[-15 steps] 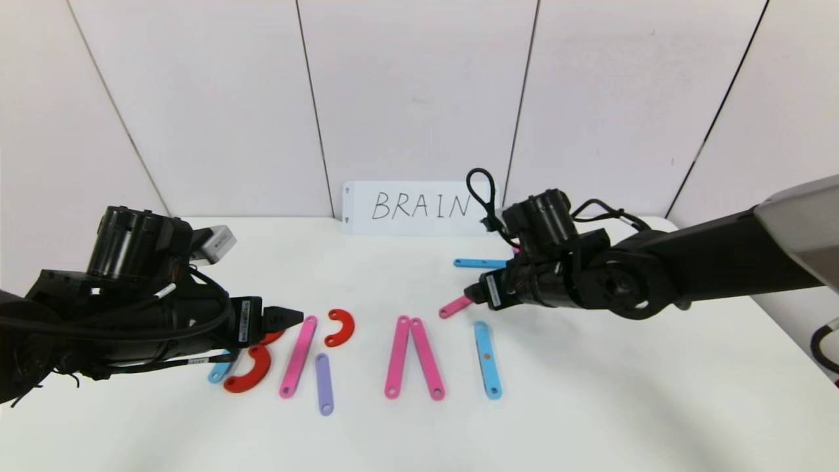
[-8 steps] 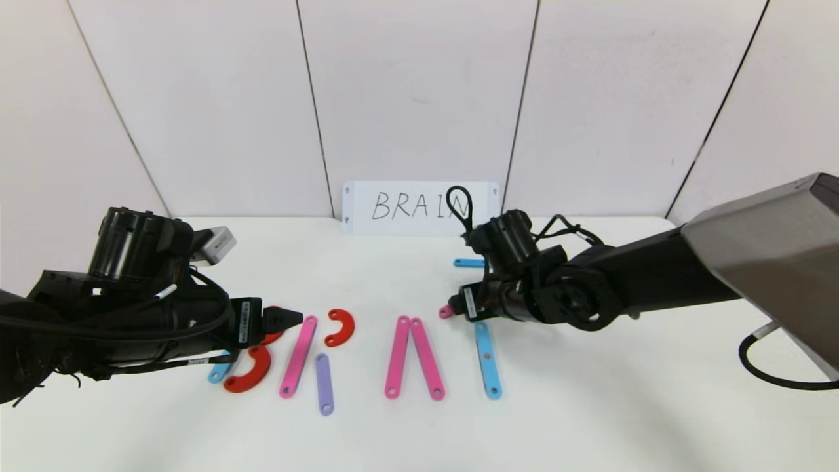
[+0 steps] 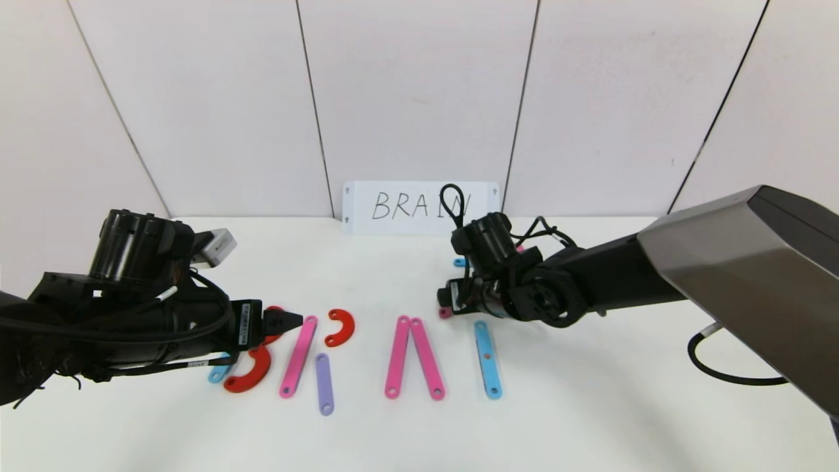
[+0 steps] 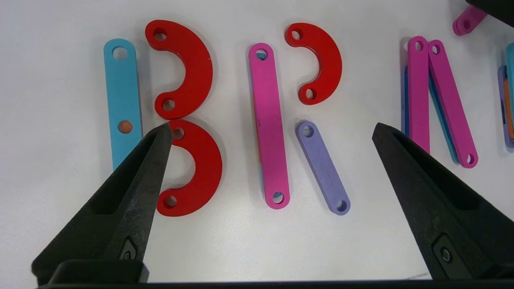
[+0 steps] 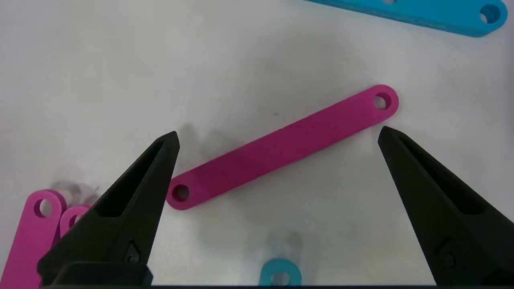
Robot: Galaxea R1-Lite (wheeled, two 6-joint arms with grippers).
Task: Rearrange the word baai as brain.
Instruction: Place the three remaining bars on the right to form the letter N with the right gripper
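My right gripper's fingers point at the piece's ends, so it is too early to close. Next comes a turn to the long edges of the slanted pink piece (image 5: 282,147).
The letters lie in a row on the white table: a blue strip (image 4: 120,100) with two red curves (image 4: 188,68) (image 4: 200,168), a pink strip (image 4: 268,124) with a red curve (image 4: 321,60) and a purple strip (image 4: 323,166), two pink strips (image 3: 398,357) (image 3: 427,359) forming an inverted V, and a blue strip (image 3: 488,360). My right gripper (image 5: 277,131) is open, low over a loose slanted pink strip (image 5: 305,136), one finger towards each end; only the strip's end (image 3: 446,313) shows in the head view. My left gripper (image 4: 271,126) is open above the pink and purple strips.
A white card (image 3: 419,206) with handwritten BRAIN leans on the back wall. Another blue strip (image 5: 421,12) lies beyond the loose pink one, mostly hidden by my right wrist in the head view (image 3: 460,262). The table's front and right parts are bare.
My right arm has moved left, and its gripper now covers most of the loose pink strip. The left arm and the letters have not moved.
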